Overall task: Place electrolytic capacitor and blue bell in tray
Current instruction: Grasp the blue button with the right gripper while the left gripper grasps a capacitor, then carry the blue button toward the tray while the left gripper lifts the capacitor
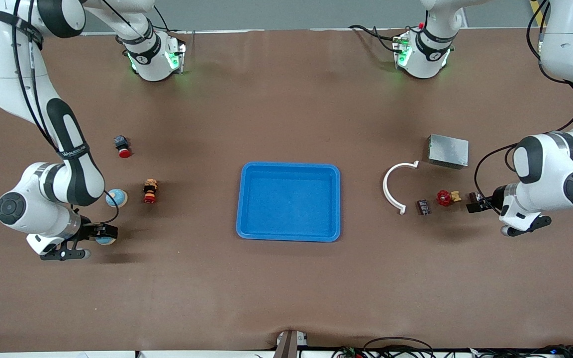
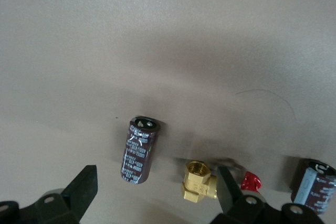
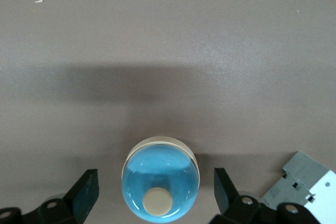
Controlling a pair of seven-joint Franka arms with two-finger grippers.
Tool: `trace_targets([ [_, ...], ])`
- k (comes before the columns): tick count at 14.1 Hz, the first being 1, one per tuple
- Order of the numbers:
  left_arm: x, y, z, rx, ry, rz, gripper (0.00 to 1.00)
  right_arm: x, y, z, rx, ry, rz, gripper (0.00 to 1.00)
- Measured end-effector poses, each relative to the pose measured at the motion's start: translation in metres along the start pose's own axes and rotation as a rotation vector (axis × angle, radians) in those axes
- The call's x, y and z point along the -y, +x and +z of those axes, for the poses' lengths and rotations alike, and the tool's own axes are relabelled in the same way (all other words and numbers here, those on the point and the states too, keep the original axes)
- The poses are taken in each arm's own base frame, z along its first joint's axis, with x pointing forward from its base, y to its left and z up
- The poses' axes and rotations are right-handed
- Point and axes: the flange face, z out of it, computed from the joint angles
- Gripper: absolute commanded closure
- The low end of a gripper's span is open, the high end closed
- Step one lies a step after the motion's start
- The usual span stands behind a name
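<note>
The fingers of my right gripper stand low beside the blue bell's dome (image 1: 105, 240) (image 3: 160, 179), so my right gripper closes on the bell next.
The blue tray (image 1: 246, 219) lies mid-table, empty. My right gripper (image 1: 98, 231) is low over a blue bell (image 1: 106, 241) at the right arm's end. In the right wrist view the open fingers (image 3: 86, 187) stand on either side of the bell (image 3: 160, 184) without touching it. A second blue bell (image 1: 116, 198) lies farther from the camera. My left gripper (image 1: 475, 205) is open and raised at the left arm's end. Its wrist view shows a dark electrolytic capacitor (image 2: 139, 149) lying just ahead of the gap (image 2: 156, 182), and a second capacitor (image 2: 315, 184) outside the fingers. Two capacitors show in the front view.
A brass valve (image 2: 199, 181) with a red handle (image 1: 444, 198) lies by one left finger. A white curved strip (image 1: 395, 186) and a grey metal box (image 1: 447, 150) lie nearby. A red push button (image 1: 123, 146) and an orange-red part (image 1: 150, 191) lie near the bells. A grey block (image 3: 304, 182) lies beside the right gripper.
</note>
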Motion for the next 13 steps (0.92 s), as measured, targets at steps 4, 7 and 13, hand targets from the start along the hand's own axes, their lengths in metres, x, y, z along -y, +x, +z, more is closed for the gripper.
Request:
trace_targets([
  [4, -0.001, 0.001, 0.011, 0.015, 0.001, 0.0, 0.0, 0.003, 0.0, 0.0, 0.001, 0.0, -0.005, 0.7],
  [7, 0.001, 0.002, 0.023, 0.031, 0.003, -0.002, 0.0, 0.002, 0.001, -0.001, -0.001, -0.001, -0.041, 1.0],
  [13, 0.008, 0.003, 0.039, 0.054, 0.01, -0.014, 0.0, 0.011, 0.003, -0.004, -0.004, 0.0, -0.082, 1.0],
])
